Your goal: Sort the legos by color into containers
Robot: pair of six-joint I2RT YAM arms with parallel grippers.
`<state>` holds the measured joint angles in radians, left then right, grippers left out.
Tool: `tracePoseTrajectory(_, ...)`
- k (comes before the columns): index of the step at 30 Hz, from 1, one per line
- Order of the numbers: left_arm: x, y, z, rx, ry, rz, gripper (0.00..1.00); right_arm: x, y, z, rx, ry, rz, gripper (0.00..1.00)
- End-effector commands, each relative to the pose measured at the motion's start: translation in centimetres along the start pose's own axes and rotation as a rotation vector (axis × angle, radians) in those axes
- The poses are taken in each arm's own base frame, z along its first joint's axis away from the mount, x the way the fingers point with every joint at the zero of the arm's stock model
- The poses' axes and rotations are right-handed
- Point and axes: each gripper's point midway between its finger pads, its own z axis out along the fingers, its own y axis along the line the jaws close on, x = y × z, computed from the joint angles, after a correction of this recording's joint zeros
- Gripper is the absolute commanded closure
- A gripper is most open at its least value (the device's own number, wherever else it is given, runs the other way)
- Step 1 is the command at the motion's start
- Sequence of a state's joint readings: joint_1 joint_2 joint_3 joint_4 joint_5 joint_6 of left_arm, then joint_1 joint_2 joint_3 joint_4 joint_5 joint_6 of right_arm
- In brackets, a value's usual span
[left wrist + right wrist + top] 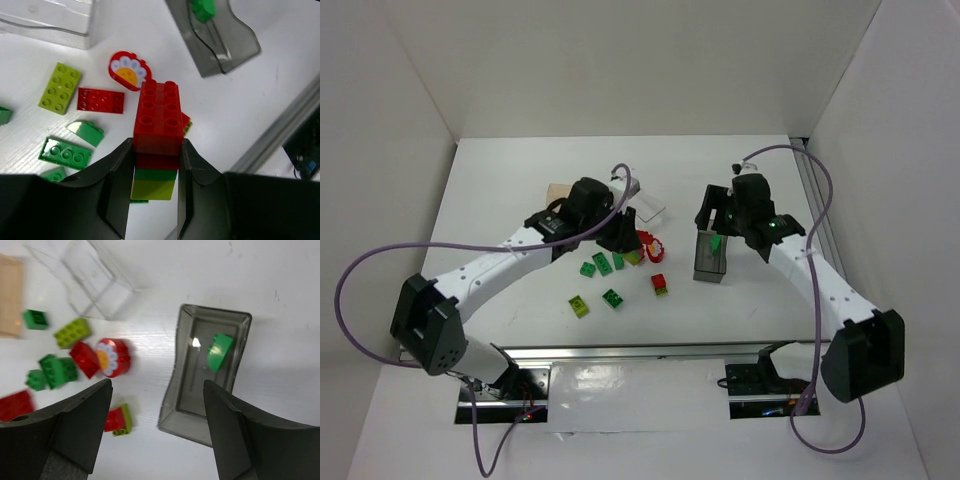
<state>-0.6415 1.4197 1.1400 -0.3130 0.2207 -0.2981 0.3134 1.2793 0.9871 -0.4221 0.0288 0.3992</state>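
Observation:
The red brick is hanging well above the loose legos and would fall among them, so the robot needs to lower it about 9 cm and move it about 2 cm outward before the left gripper lets go of it.
My left gripper (623, 238) (157, 147) is shut on a red brick (159, 117), held above the loose legos; green and yellow-green layers show under it between the fingers. My right gripper (718, 228) (157, 427) is open and empty, hovering over the dark smoky tub (710, 262) (186, 405), which holds one green brick (219, 351). Green bricks (603, 263), yellow-green bricks (579, 306) and a red brick (659, 284) lie between the arms. The clear tub (647, 207) (95, 280) and the tan tub (558, 190) (10, 295) stand behind them.
A round red piece with a white and yellow flower face (129, 70) (112, 357) lies by the pile. A metal rail (620, 352) runs along the table's near edge. White walls close in the back and both sides.

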Motion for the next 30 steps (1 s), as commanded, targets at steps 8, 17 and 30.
tracePoseTrajectory(8,2.3,4.2,6.2,-0.161,0.116,-0.196,1.0,-0.3,1.6,-1.7,-0.092,-0.031,-0.015,0.2)
tracePoseTrajectory(17,3.8,4.5,7.5,-0.156,0.172,-0.218,0.7,1.0,1.2,-1.3,-0.075,0.001,-0.021,0.19)
tracePoseTrajectory(30,3.3,5.0,6.0,-0.213,0.157,-0.212,0.31,2.7,3.2,-0.8,-0.08,0.051,-0.094,0.19)
